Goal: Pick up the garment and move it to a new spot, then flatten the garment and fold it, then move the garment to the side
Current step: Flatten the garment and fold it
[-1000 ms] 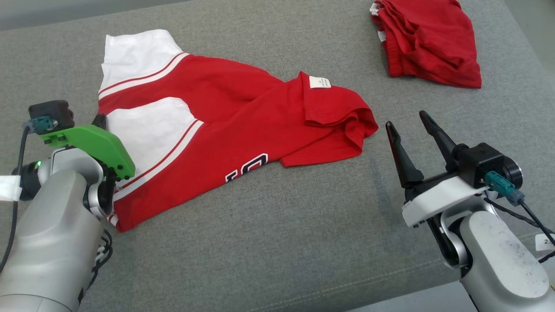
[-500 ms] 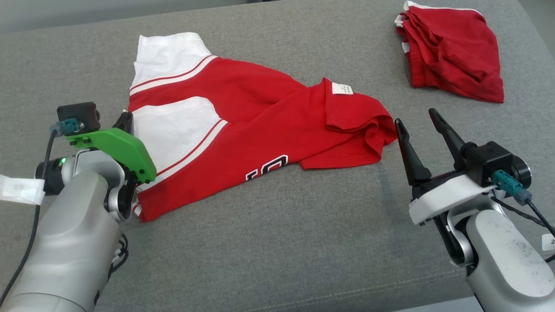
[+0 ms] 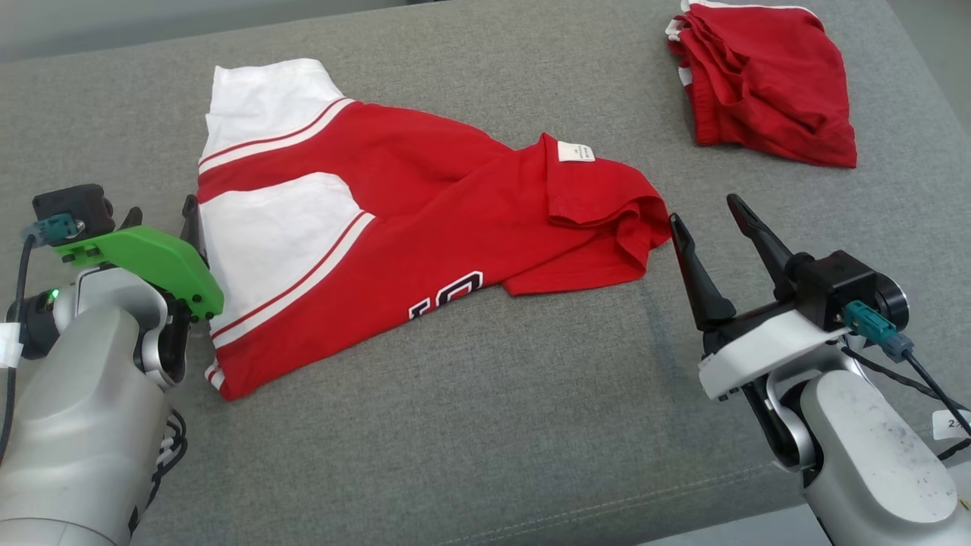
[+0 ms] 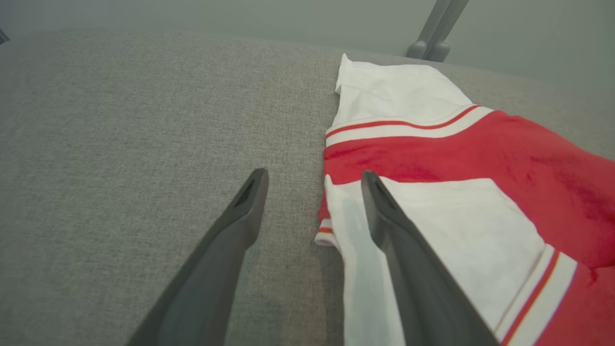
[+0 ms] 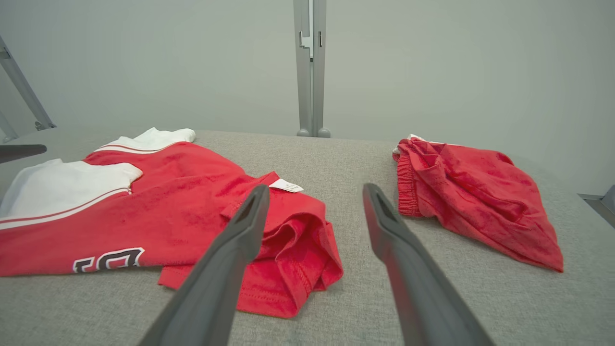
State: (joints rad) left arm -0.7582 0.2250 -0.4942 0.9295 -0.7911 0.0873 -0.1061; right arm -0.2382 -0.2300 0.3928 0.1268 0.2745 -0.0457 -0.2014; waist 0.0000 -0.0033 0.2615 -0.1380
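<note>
My left gripper should grab the white sleeve by its raised outer edge next, because the rest of the sleeve lies flat on the shirt.
The garment is a red shirt with white sleeves and stripes, lying spread and partly rumpled on the grey cushion. A white label shows on its folded right end. My left gripper stands open at the shirt's left edge. In the left wrist view one finger lies over the white sleeve of the garment and the other over bare cushion, with the left gripper holding nothing. My right gripper is open just right of the bunched red end of the garment, and the right gripper is empty.
A second red cloth lies crumpled at the back right, also seen as the red cloth. The cushion's front seam runs close before my arms. A metal post stands behind the cushion against a pale wall.
My left gripper was closed at the shirt's left edge and has opened, letting go of it. The head camera has shifted. The right gripper stays open.
</note>
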